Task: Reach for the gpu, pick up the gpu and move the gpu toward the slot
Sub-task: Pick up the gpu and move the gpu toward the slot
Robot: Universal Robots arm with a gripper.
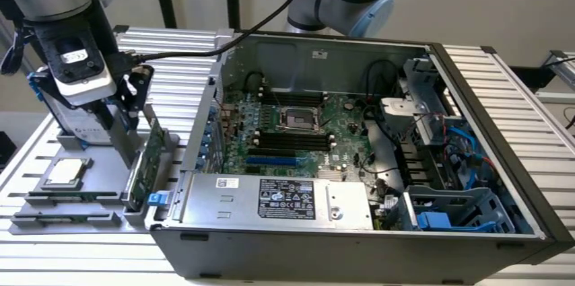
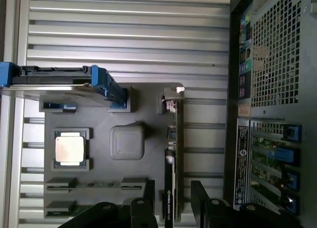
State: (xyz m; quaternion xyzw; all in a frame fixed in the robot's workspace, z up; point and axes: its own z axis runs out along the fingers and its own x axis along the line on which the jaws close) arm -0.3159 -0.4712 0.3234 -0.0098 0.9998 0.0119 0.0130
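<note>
I should next grab the GPU's flat sides along its upper edge (image 2: 169,204) with my gripper, to pick up the GPU (image 2: 171,163) standing on edge.
The gpu (image 1: 147,158) stands on edge in a grey holder (image 1: 90,202) on the exterior view's left, beside the open computer case; it is a thin green card. In the wrist view the gpu (image 2: 171,163) is a dark blade with its silver bracket (image 2: 173,93) at one end. My gripper (image 1: 133,105) hangs just above the card's middle. In the wrist view the gripper (image 2: 173,208) is open, and its black fingers (image 2: 148,208) stand on either side of the card's line without closing on it. A blue slot (image 1: 271,162) lies on the motherboard inside the case.
A silver processor chip (image 1: 67,173) and a hard drive with blue rails (image 2: 54,82) share the holder. The case wall (image 1: 202,165) rises right beside the card. Cables, a drive cage (image 1: 449,208) and a power supply (image 1: 279,198) crowd the case.
</note>
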